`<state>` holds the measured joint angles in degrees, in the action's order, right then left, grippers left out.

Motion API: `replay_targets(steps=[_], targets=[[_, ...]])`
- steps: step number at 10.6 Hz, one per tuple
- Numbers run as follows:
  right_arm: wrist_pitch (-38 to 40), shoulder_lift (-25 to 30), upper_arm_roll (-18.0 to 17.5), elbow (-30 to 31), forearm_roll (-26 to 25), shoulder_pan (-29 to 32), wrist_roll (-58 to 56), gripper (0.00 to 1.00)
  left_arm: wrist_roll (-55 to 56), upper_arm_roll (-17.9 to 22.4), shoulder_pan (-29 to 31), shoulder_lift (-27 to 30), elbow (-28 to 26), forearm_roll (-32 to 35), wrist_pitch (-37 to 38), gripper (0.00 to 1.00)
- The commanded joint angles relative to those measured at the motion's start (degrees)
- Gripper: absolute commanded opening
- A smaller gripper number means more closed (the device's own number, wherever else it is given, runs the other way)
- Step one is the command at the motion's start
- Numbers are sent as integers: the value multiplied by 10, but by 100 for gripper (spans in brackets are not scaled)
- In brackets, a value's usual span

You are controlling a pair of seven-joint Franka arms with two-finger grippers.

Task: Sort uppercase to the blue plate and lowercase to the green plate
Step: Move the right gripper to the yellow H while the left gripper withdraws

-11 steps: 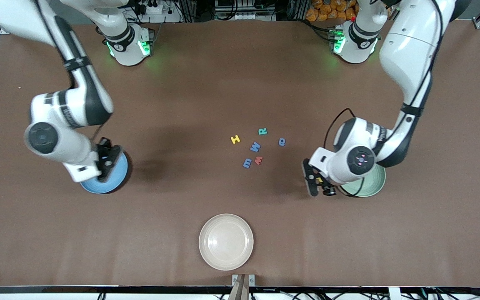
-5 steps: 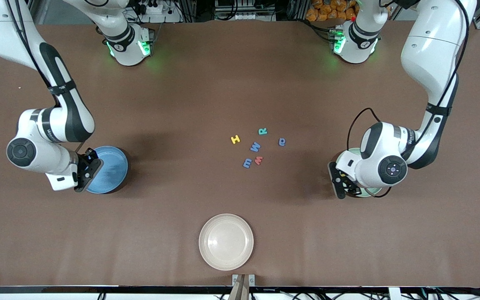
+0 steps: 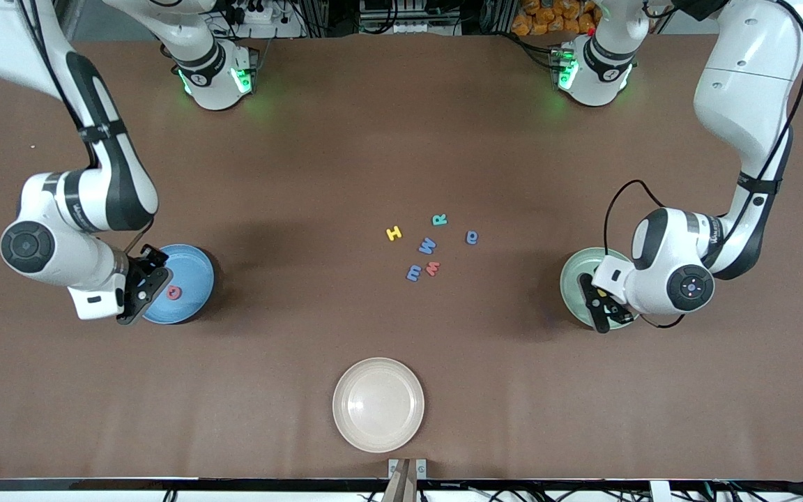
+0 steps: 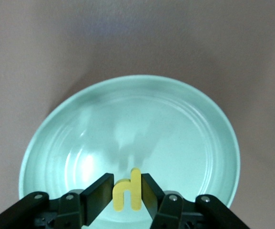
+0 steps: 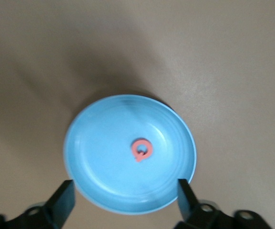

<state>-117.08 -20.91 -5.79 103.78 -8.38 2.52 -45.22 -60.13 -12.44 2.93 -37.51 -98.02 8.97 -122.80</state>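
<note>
My left gripper should open now, since the yellow h (image 4: 136, 191) it holds is low over the green plate, inside the plate's rim, and the h would stay there.
My right gripper (image 3: 138, 291) stands open over the rim of the blue plate (image 3: 189, 268), its jaws wide apart in the right wrist view (image 5: 124, 187). The red Q (image 3: 173, 293) lies flat in the blue plate (image 5: 104, 143), free of the fingers. My left gripper (image 3: 600, 309) is shut on the yellow h (image 4: 128, 191) over the green plate (image 4: 151, 124). In the middle of the table lie the yellow H (image 3: 394, 233), teal R (image 3: 439, 219), blue W (image 3: 427, 245), blue a (image 3: 471, 237), blue m (image 3: 414, 272) and small red letter (image 3: 433, 268).
A cream-white plate (image 3: 378, 404) stands near the table's front edge, nearer to the camera than the letters. The blue plate is toward the right arm's end, the green plate (image 3: 576, 282) toward the left arm's end.
My right gripper has opened and the red Q now lies in the blue plate. My left gripper has carried the yellow h from beside the green plate to over it.
</note>
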Motion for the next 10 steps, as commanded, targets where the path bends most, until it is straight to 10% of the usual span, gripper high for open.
replay_targets(steps=[1,4,10], targets=[[63,35,6,-30,-1,-51,57,100,-7,-3,7,23,-33,14,-19,9],[66,59,3,-33,82,-115,188,100,3,-3,13,33,-28,12,-14,43],[48,39,0,-35,80,-284,509,100,35,15,19,74,54,5,32,91]])
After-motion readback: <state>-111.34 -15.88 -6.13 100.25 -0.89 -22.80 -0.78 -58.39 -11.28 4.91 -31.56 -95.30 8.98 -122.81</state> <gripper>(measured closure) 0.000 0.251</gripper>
